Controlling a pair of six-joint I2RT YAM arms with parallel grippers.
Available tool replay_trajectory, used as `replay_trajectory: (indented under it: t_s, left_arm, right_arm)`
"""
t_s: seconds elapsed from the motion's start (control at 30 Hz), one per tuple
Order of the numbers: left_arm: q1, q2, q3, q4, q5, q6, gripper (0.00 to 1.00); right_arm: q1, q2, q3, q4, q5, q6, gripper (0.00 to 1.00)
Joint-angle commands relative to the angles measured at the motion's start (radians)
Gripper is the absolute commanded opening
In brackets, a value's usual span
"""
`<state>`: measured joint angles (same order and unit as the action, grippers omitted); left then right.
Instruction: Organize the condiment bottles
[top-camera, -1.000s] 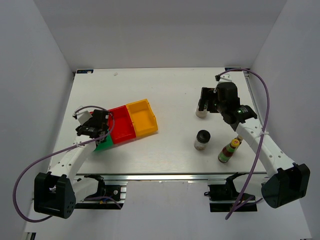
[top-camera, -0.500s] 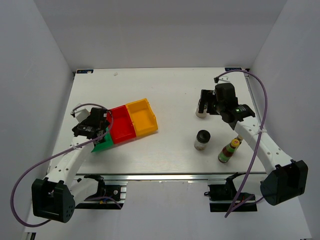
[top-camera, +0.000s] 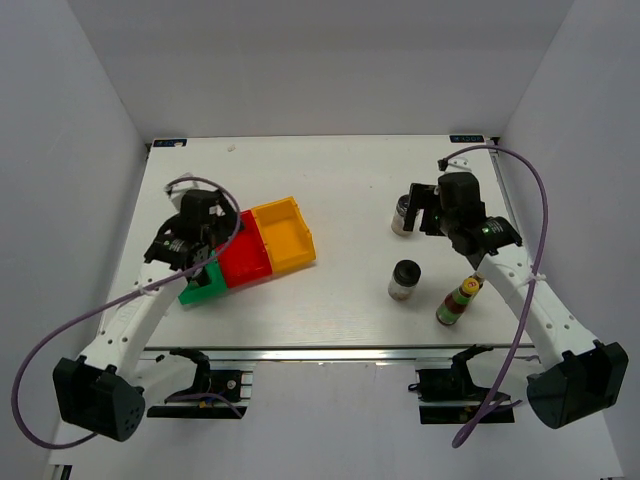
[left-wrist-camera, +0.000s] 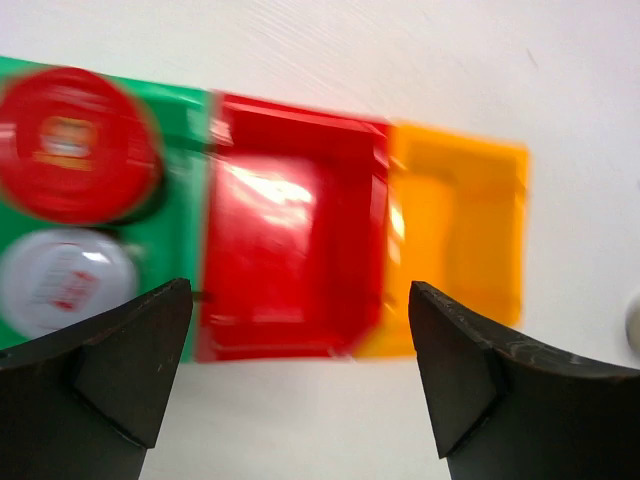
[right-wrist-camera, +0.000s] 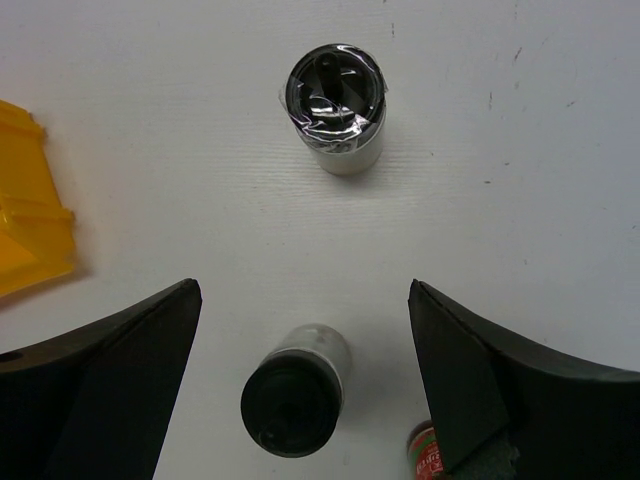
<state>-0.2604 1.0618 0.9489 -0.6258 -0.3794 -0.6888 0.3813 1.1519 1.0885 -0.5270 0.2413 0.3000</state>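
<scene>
My right gripper grabs the black-lidded jar (top-camera: 401, 289) (right-wrist-camera: 320, 346) by its lid next, since this leaves its base free to stand in a bin.
Two condiment bottles stand in the green bin (left-wrist-camera: 175, 215): a red-lidded jar (left-wrist-camera: 75, 143) and a pale-lidded jar (left-wrist-camera: 65, 282). My left gripper (top-camera: 212, 255) hangs open above the bins, nothing between its fingers (left-wrist-camera: 130, 360). On the right, a black-lidded jar (right-wrist-camera: 335, 95) (top-camera: 402, 213) with clear tape over its top, another black-lidded jar (right-wrist-camera: 295, 400) (top-camera: 404, 278) and a slim sauce bottle (top-camera: 455, 303) stand on the table. My right gripper (top-camera: 418, 212) is open next to the taped black-lidded jar, holding nothing. In the right wrist view both jars and part of the sauce bottle show.
A red bin (top-camera: 245, 252) and a yellow bin (top-camera: 284, 235) sit joined to the green bin (top-camera: 198, 290), both without jars inside. White walls close in the table (top-camera: 330, 180) on three sides.
My left gripper has opened, letting go over the green bin, and has lifted toward the back. My right gripper has drawn a little to the right, uncovering the taped black-lidded jar.
</scene>
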Motion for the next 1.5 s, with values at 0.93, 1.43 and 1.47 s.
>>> replay_trajectory:
  t_s: [0.93, 1.43, 1.47]
  left_arm:
    - [-0.57, 0.124, 0.036, 0.176, 0.06, 0.155, 0.98]
    - [-0.57, 0.037, 0.005, 0.084, -0.038, 0.104, 0.98]
    - [-0.571, 0.033, 0.005, 0.078, -0.044, 0.101, 0.98]
  right_arm:
    - [-0.036, 0.558, 0.342, -0.016, 0.104, -0.032, 0.89]
    - [-0.056, 0.669, 0.39, 0.001, 0.073, -0.025, 0.66]
    - [-0.056, 0.666, 0.39, 0.001, 0.072, -0.025, 0.62]
